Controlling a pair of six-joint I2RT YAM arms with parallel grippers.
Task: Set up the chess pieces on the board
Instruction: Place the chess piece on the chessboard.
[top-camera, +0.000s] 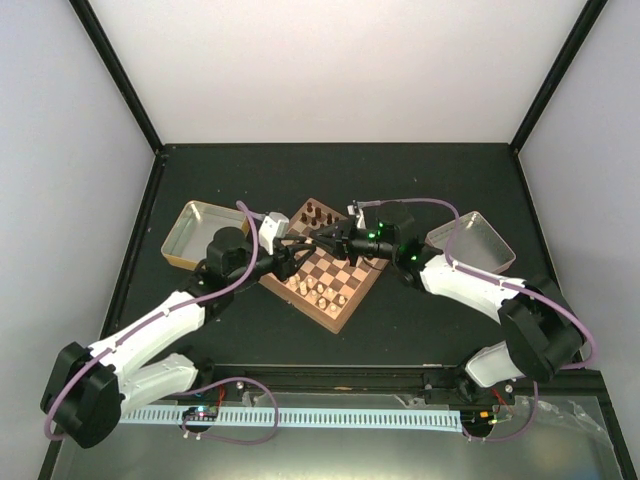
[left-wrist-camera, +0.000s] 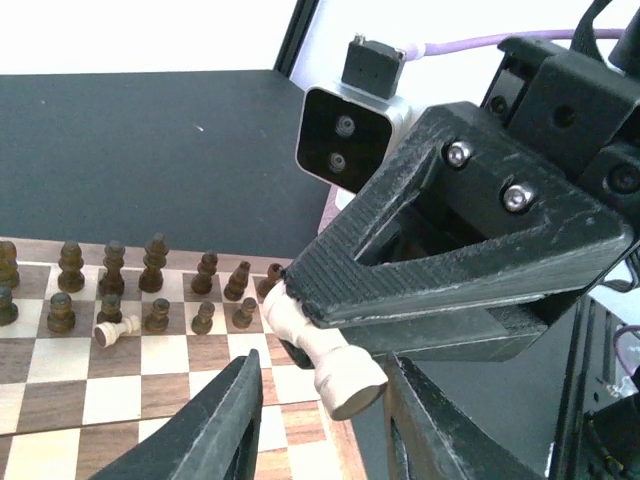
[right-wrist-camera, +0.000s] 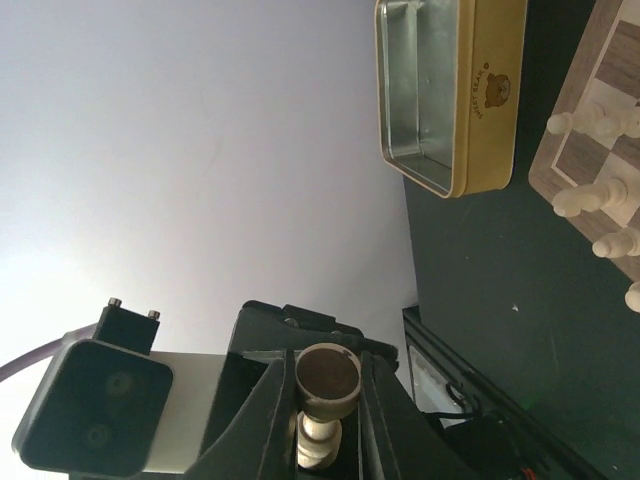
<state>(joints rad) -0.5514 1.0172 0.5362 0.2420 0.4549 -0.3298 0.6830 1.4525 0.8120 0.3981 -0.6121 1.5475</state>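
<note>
The cream piece's top is between my fingers and closing would catch the piece, so it is time for my left gripper to close on the cream piece now.
The board (top-camera: 335, 322) lies mid-table, turned like a diamond. Dark chess pieces (left-wrist-camera: 150, 270) stand in two rows at its far side, and one pale piece (left-wrist-camera: 115, 330) lies tipped among them. More pale pieces (right-wrist-camera: 590, 195) stand along the other side. Both grippers meet above the board. My right gripper (right-wrist-camera: 327, 360) is shut on a cream piece (left-wrist-camera: 325, 350), which is held tilted in the air. My left gripper (left-wrist-camera: 325, 375) is open, with its fingers (left-wrist-camera: 225, 420) either side of that piece's top and a gap on each side.
One open metal tray (top-camera: 195, 235) sits left of the board and another metal tray (top-camera: 475, 245) sits to the right. The left tray shows a gold wall with a bear mark (right-wrist-camera: 450, 90). Black frame posts and pale walls enclose the table.
</note>
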